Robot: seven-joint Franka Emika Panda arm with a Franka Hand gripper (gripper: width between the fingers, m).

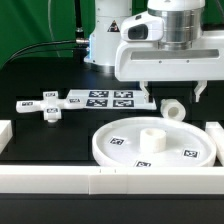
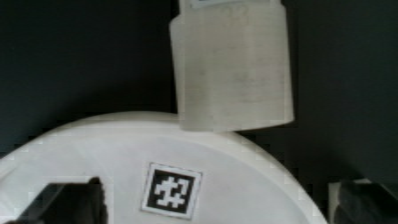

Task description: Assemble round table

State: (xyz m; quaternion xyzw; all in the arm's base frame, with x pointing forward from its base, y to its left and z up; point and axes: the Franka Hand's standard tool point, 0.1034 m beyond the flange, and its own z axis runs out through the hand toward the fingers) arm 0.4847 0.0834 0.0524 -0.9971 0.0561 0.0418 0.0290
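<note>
The short thick leg is to be set on the disc's raised middle part, so the robot's gripper needs to grab it next by its plain untagged end (image 2: 238, 103).
The large rimmed round disc (image 1: 150, 147) lies flat on the black table near the front, with a raised hub (image 1: 152, 135) in its middle and tags on its face. The short thick cylinder leg (image 1: 174, 107) lies on its side just behind the disc's far rim. The small cross-shaped foot (image 1: 45, 107) lies at the exterior view's left. My gripper (image 1: 172, 93) hangs open and empty above the leg and the disc's far rim. In the wrist view the leg (image 2: 231, 65) lies beyond the disc (image 2: 107, 150), and my gripper (image 2: 210, 205) has one dark fingertip at each side.
The marker board (image 1: 105, 98) lies flat behind the disc, next to the foot. Long white border rails run along the front (image 1: 100, 182), the left (image 1: 5, 135) and the right (image 1: 213, 135). The robot's base (image 1: 105, 40) stands at the back.
</note>
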